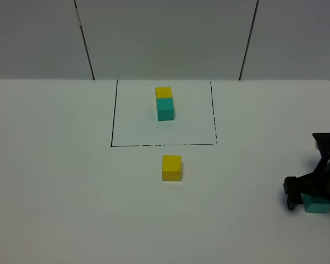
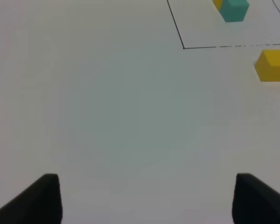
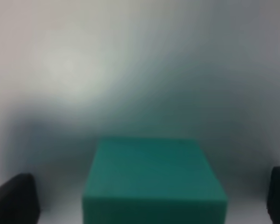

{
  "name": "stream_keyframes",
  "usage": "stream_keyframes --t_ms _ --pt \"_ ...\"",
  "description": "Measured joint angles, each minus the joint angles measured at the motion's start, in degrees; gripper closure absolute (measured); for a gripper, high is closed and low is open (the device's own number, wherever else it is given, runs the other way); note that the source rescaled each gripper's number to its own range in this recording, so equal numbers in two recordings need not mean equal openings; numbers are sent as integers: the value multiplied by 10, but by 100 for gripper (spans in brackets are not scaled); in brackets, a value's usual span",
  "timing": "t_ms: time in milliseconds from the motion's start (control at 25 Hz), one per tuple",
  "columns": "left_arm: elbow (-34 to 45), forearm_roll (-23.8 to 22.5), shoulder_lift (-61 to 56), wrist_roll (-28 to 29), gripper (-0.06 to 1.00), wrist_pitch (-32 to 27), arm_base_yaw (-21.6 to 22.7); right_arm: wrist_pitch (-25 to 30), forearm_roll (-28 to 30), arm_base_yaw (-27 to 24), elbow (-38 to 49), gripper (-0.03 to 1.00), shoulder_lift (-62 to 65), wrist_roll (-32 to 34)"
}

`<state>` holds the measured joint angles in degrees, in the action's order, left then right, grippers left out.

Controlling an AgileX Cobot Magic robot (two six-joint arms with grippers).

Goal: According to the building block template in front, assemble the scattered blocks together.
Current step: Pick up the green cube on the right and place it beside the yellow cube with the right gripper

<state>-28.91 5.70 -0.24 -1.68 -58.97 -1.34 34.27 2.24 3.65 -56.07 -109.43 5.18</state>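
My right gripper closes on the teal cube [image 1: 317, 204] now, since my fingers are on both sides of it.
The building block template, a yellow cube [image 1: 163, 92] joined to a teal cube [image 1: 165, 109], stands inside a thin black rectangle [image 1: 112, 121] at the back centre. Of the scattered blocks, the loose yellow cube [image 1: 171, 168] [image 2: 272, 65] sits just in front of the rectangle. The loose teal cube [image 1: 318, 207] [image 3: 151, 179] sits at the far right, between the fingers of my right gripper [image 1: 314, 198] [image 3: 147, 200]. That gripper is open, with a gap on each side of the cube. My left gripper [image 2: 147, 200] is open over bare table, well left of the yellow cube.
A white tabletop [image 1: 71, 192] carries everything, and a pale panelled wall [image 1: 165, 38] rises behind it. The left wrist view catches the rectangle's near corner [image 2: 184, 47] and the template's teal cube [image 2: 234, 10]. The left arm is outside the high view.
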Motion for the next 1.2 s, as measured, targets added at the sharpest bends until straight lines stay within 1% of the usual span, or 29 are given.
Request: stream_keyframes --t_ms 200,320,400,480,600,760,880,960,1000,1200 --pt "0 0 0 0 7 0 0 7 -5 0 -6 1 -10 1" --pt "0 0 0 0 7 0 0 10 -11 0 -7 4 -14 1" --pt "0 0 0 0 7 0 0 10 -13 0 -7 9 -14 1" --pt "0 0 0 0 7 0 0 10 -14 0 -7 15 -14 1" --pt "0 0 0 0 7 0 0 11 -14 0 -8 26 -14 1" --pt "0 0 0 0 7 0 0 15 -14 0 -9 45 -14 2" --pt "0 0 0 0 7 0 0 20 -14 0 -9 63 -14 2" --pt "0 0 0 0 7 0 0 23 -14 0 -10 78 -14 2" --pt "0 0 0 0 7 0 0 24 -14 0 -10 81 -14 2" --pt "0 0 0 -1 7 0 0 33 -14 0 -17 81 -14 2"
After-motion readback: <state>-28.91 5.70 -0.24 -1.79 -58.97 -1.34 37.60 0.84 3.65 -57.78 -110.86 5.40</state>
